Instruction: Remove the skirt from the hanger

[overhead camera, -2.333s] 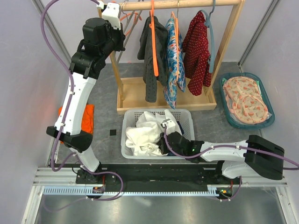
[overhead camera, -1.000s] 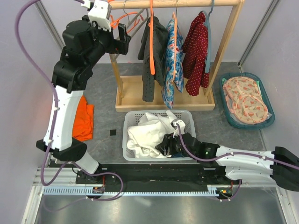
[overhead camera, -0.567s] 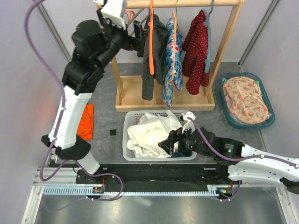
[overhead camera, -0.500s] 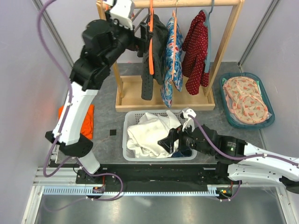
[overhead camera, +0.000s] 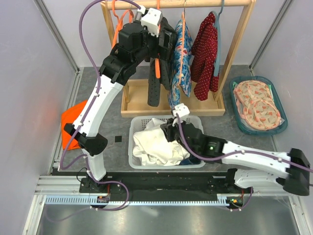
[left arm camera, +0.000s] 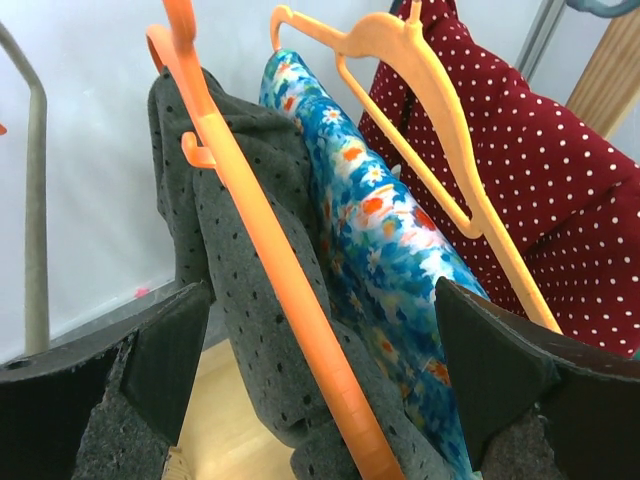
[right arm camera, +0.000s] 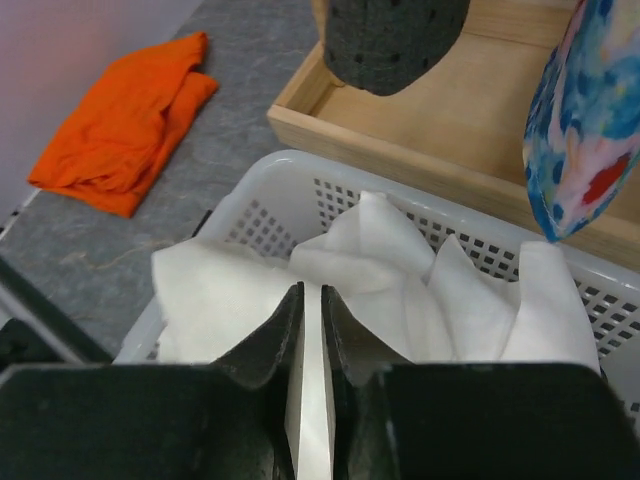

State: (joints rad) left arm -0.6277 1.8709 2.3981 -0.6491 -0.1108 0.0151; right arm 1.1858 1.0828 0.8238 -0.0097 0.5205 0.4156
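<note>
The orange hanger (overhead camera: 159, 68) would stay on the bar with the skirt if I lifted my left gripper now, because my fingers are wide apart around the hanger's arm.
The grey dotted skirt (overhead camera: 155, 90) hangs over an orange hanger (overhead camera: 159, 68) near the middle of the wooden rail (overhead camera: 195, 4). My left gripper (overhead camera: 164, 38) is up at the rail, wide open. In the left wrist view it (left arm camera: 330, 350) straddles the skirt (left arm camera: 230, 250) and the hanger arm (left arm camera: 260, 260), and its pads do not touch the cloth. My right gripper (overhead camera: 168, 132) hovers over the white basket (overhead camera: 198, 120). Its jaws (right arm camera: 311, 300) are shut to a thin slit, with white cloth (right arm camera: 380, 250) lying below them.
A blue floral garment (overhead camera: 182, 63) and a red polka-dot one (overhead camera: 205, 54) hang right of the skirt. The rack's wooden base (overhead camera: 137, 95) is behind the basket. An orange cloth (overhead camera: 73, 129) lies at the left. A teal tray (overhead camera: 259, 132) sits at the right.
My left arm swung right from the rack's left post and now has the skirt and hanger between its open fingers. My right gripper rose from the basket's cloth, opened, then shut.
</note>
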